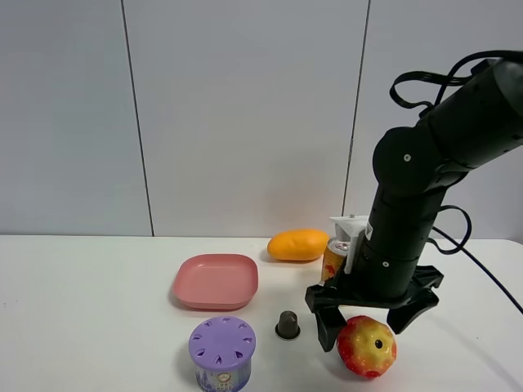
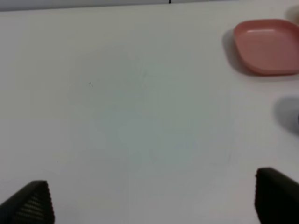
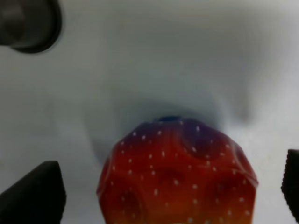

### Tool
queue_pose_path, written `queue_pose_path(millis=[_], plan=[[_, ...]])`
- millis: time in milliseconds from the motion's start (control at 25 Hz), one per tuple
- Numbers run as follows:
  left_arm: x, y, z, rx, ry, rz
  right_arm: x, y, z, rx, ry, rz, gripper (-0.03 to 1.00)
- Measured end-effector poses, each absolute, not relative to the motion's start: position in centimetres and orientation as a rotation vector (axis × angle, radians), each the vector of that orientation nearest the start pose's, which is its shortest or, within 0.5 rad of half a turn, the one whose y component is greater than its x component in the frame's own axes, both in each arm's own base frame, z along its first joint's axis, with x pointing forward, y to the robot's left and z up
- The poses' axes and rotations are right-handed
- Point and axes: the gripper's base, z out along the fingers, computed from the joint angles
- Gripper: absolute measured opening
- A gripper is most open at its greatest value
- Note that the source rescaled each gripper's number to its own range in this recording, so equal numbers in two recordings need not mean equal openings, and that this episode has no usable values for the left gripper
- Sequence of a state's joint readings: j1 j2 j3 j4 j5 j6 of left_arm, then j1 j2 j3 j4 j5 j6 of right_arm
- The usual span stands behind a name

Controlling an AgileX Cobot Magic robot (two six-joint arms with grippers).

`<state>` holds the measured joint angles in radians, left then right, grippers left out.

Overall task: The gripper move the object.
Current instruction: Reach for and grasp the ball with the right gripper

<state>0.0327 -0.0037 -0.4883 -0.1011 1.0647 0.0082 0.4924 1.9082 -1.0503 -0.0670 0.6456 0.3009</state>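
The right gripper grabs the red-and-yellow toy ball's round body (image 1: 367,346) (image 3: 176,177) next, to move the ball to the pink plate.
The red-and-yellow toy ball (image 1: 368,346) rests on the white table at the front right, its small dark spot facing the camera. My right gripper (image 1: 366,331) hangs just over it, open, with one black finger on each side and not touching it. In the right wrist view the ball (image 3: 177,177) sits between the two wide-apart fingertips (image 3: 32,196). My left gripper (image 2: 154,200) is open and empty over bare table; it is out of the exterior high view.
A pink plate (image 1: 216,282) (image 2: 268,46) lies left of centre. A purple-lidded tub (image 1: 221,351) stands at the front. A small dark capsule (image 1: 287,324) (image 3: 28,23) is left of the ball. An orange mango (image 1: 298,244) and a can (image 1: 335,257) sit behind the right arm.
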Motion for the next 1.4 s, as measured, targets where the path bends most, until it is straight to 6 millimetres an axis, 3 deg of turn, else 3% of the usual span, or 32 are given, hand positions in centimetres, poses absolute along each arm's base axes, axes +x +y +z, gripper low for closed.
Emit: queue_pose_path(millis=[1120,1400], plan=[[-0.4,-0.8,27.4,-0.021,2.053,-0.096,30.3,15.8,12.7,-0.378,2.929,0.028,1.0],[-0.4,-0.8,27.4,-0.021,2.053,-0.096,30.2,15.8,11.5,-0.376,2.974,0.01,0.98]])
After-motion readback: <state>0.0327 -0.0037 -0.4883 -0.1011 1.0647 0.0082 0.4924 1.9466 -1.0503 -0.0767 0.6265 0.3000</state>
